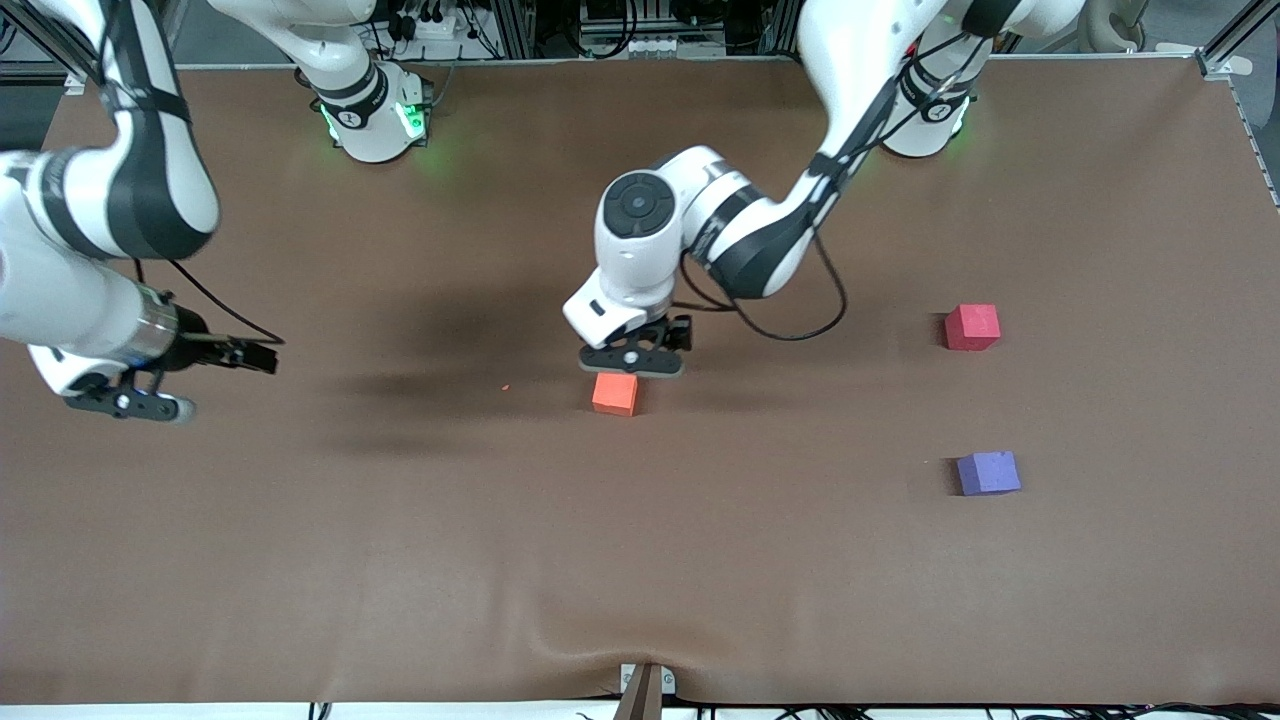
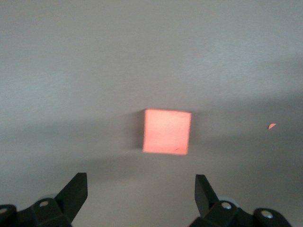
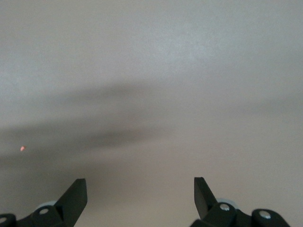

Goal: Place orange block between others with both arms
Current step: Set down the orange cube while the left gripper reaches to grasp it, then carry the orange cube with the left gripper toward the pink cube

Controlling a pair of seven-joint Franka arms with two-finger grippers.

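Next, my left gripper grips the orange block [image 1: 615,393] by its opposite sides to fill the gap between the red-pink and purple-blue cubes.
The orange block [image 1: 615,393] [image 2: 167,131] rests on the brown table mat near the middle. My left gripper [image 1: 633,360] [image 2: 141,189] hovers just above it, open, with nothing between its fingers; in the left wrist view the block lies ahead of the fingertips, not between them. The red-pink cube [image 1: 971,327] and the purple-blue cube [image 1: 988,473] lie toward the left arm's end of the table, the purple-blue one nearer the front camera, with a gap between them. My right gripper [image 1: 130,403] [image 3: 140,189] waits open over bare mat at the right arm's end.
A tiny orange crumb [image 1: 505,385] [image 2: 271,126] [image 3: 22,148] lies on the mat beside the orange block, toward the right arm's end. The mat [image 1: 640,560] has a small ripple at its front edge by a clamp [image 1: 645,685].
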